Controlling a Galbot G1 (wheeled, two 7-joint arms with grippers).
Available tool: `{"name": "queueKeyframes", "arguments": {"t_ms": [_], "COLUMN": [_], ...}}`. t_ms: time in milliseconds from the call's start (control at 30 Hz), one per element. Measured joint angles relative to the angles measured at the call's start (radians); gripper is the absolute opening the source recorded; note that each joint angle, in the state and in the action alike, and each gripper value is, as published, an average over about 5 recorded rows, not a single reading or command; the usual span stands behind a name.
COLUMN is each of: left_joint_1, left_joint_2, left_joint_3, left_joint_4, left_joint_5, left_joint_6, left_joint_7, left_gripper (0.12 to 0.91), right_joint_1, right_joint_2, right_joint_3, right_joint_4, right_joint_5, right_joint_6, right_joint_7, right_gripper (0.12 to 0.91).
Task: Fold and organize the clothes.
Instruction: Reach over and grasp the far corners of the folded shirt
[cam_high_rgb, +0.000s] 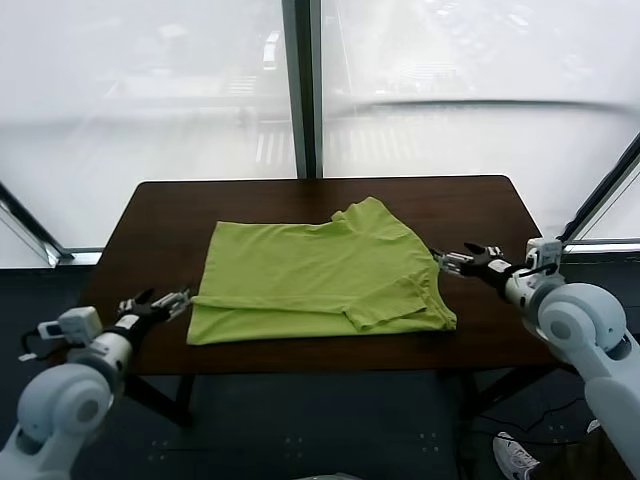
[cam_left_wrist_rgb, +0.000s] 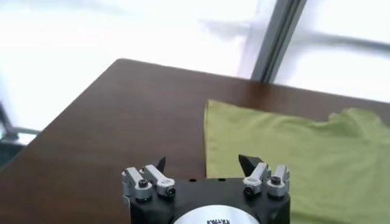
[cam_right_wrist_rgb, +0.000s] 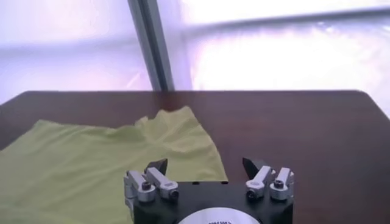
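My left gripper grabs the green T-shirt by its hem corner away from the collar (cam_high_rgb: 222, 229) (cam_left_wrist_rgb: 211, 106) next, to fold the shirt.
The clothes are one lime-green T-shirt (cam_high_rgb: 320, 280) lying partly folded on the dark brown table (cam_high_rgb: 150, 230), with a sleeve doubled over near its front right. My left gripper (cam_high_rgb: 170, 301) hovers open just off the shirt's front left corner, nothing between its fingers. My right gripper (cam_high_rgb: 445, 259) stands open beside the shirt's right edge, also empty. The left wrist view has the shirt (cam_left_wrist_rgb: 292, 158) ahead of the open left gripper (cam_left_wrist_rgb: 201, 164). In the right wrist view the shirt (cam_right_wrist_rgb: 91, 158) lies ahead of the open right gripper (cam_right_wrist_rgb: 205, 165).
A dark window post (cam_high_rgb: 302, 90) rises behind the table's far edge. Bare tabletop runs along the left, far and right sides of the shirt. A shoe (cam_high_rgb: 515, 458) shows on the floor at the lower right.
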Motion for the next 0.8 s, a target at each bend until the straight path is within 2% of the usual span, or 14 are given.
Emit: {"name": "queueKeyframes", "arguments": {"t_ms": [167,333,533,667,800], "left_joint_1": [-0.156,-0.262,-0.34,-0.375,-0.404], "left_joint_2": [-0.016,-0.025,-0.049,-0.063,-0.072], "left_joint_3": [0.104,0.17,0.219,0.244,0.268], "left_joint_4": [0.151,0.278,0.408,0.483,0.545], "left_joint_5": [0.024,0.072,0.153,0.184,0.202], "left_joint_6": [-0.001,-0.014,-0.056,-0.079,-0.088], "left_joint_7": [0.028,0.087,0.174,0.214,0.236], "left_gripper": [0.907,0.907,0.907,0.907,0.907], "right_joint_1": [0.062,0.083,0.099,0.105,0.108], "right_joint_2": [0.063,0.11,0.154,0.176,0.194], "right_joint_3": [-0.044,-0.052,-0.045,-0.047,-0.05], "right_joint_4": [-0.12,-0.2,-0.263,-0.291,-0.309], "right_joint_5": [-0.047,-0.092,-0.108,-0.116,-0.12], "right_joint_6": [0.002,0.016,0.021,0.021,0.017], "right_joint_7": [-0.029,-0.046,-0.056,-0.06,-0.06], "right_gripper": [0.907,0.907,0.907,0.907,0.907]}}
